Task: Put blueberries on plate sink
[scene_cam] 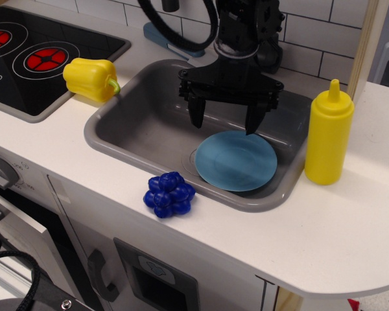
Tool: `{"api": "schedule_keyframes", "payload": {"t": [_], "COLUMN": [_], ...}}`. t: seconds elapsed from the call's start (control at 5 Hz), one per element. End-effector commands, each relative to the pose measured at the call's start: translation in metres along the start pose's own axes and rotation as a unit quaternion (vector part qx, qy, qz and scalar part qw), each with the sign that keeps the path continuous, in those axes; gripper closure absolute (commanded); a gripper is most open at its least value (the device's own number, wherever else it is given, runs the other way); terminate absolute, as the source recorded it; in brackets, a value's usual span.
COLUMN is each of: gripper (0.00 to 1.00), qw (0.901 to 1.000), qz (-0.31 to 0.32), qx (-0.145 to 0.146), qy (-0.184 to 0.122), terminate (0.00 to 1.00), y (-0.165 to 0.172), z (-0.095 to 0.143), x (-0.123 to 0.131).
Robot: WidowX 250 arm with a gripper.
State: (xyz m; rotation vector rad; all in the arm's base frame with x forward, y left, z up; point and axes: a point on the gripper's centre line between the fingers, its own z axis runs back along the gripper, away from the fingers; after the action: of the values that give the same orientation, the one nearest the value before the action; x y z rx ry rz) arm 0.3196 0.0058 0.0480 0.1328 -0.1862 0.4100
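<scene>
My gripper grabs the bumpy sides of the dark-blue cluster next, to set the blueberries on the plate (236, 161) in the sink.
The blueberries (169, 194) are a glossy dark-blue cluster lying on the white counter just in front of the sink's front rim. The light-blue plate (236, 161) lies flat in the right part of the grey sink (126, 133). My black gripper (224, 120) hangs over the sink, above the plate's far-left edge. Its two fingers are spread apart and nothing is between them. It is well behind and to the right of the blueberries.
A yellow bell pepper (91, 79) sits on the counter at the sink's left rim. A yellow squeeze bottle (328, 135) stands right of the sink. The black stovetop with red rings (35, 58) is at the far left. The counter's front edge runs close below the berries.
</scene>
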Motion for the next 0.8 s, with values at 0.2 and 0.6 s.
{"api": "schedule_keyframes", "payload": {"t": [0.2, 0.6], "gripper": [0.00, 0.00], "qw": [0.9996, 0.9965], "qz": [-0.008, -0.057], "qx": [-0.026, -0.060], "qy": [0.005, -0.008], "terminate": [0.00, 0.00], "y": [0.008, 0.041], "z": [0.018, 0.058], "x": [0.002, -0.007]}}
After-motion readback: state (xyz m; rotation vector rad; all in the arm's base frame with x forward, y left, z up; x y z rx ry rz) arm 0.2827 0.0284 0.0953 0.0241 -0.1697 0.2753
